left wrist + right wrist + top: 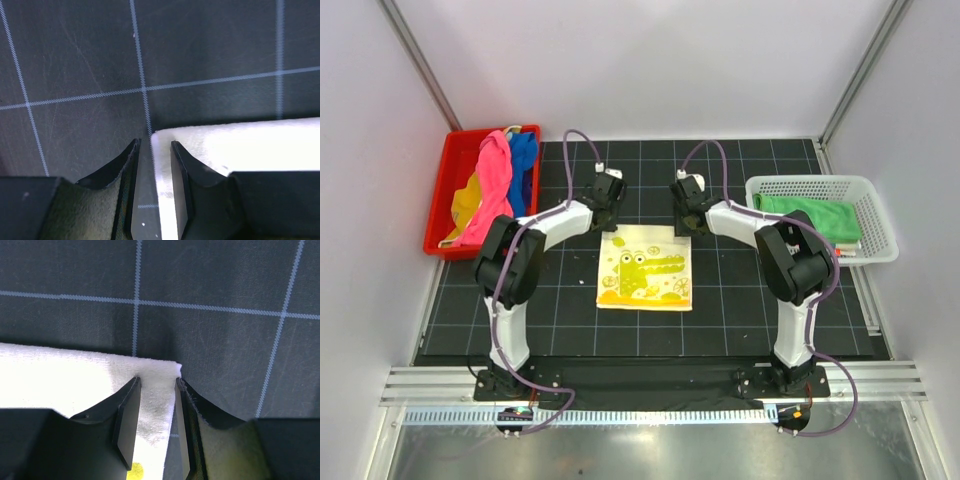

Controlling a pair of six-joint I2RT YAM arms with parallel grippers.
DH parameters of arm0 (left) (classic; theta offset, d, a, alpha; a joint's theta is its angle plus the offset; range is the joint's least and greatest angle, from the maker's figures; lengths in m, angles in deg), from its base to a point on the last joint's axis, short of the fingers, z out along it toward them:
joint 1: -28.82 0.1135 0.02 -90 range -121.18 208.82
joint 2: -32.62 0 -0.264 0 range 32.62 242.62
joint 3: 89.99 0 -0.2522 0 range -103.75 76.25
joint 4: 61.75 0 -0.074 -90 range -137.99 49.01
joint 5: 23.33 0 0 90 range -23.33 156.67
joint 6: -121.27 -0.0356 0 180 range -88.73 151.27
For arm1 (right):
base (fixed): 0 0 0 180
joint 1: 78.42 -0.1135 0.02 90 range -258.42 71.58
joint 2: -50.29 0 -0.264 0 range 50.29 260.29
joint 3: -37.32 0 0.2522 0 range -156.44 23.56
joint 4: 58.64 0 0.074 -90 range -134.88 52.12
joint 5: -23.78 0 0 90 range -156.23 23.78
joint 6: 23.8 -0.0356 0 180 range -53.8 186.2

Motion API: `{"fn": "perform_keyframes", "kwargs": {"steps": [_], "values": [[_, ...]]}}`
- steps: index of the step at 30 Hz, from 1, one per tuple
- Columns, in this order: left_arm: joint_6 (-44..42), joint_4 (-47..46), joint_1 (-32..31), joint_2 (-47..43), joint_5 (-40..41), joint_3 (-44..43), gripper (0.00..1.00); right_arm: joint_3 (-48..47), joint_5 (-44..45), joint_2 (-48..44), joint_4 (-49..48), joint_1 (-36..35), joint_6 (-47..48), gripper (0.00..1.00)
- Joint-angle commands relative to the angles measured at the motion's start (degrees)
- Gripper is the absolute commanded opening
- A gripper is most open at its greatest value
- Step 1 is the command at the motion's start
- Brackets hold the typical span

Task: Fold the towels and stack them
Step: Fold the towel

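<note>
The towel's far corner point(685, 234) point(162, 377) matches my left gripper's corner, so my right gripper needs to grab it next. Then the towel's far edge can be folded toward its near edge.
A white-and-yellow towel point(645, 270) printed with a green crocodile lies flat on the black grid mat point(520, 300). My left gripper point(609, 222) is open at its far left corner. In the left wrist view the jaws point(155, 145) straddle the towel's edge point(240, 145), one finger on the cloth and one on the mat. My right gripper point(685, 223) is open at the far right corner. In the right wrist view its jaws point(157, 381) stand either side of the towel's corner point(65, 375), which lies flat between them.
A red bin point(440, 200) at the far left holds pink point(495, 185), blue point(523, 165) and yellow point(468, 205) towels. A white mesh basket point(880, 215) at the right holds a folded green towel point(810, 215). Grey walls close in on both sides and the back.
</note>
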Motion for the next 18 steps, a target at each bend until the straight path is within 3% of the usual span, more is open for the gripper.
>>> {"fn": "perform_keyframes", "kwargs": {"steps": [1,10,18], "values": [[-1.4,-0.2,0.5,1.2,1.2,-2.3,0.33,-1.8,2.4,0.4,-1.5,0.4,1.5,0.41],[-0.9,-0.1,1.1,2.7,3.3,-1.8,0.34,-0.8,2.4,0.1,-2.5,1.2,2.6,0.45],[-0.7,-2.8,1.8,1.4,-1.4,-0.5,0.41,-0.8,-1.7,0.6,-4.3,2.9,3.0,0.47]]}}
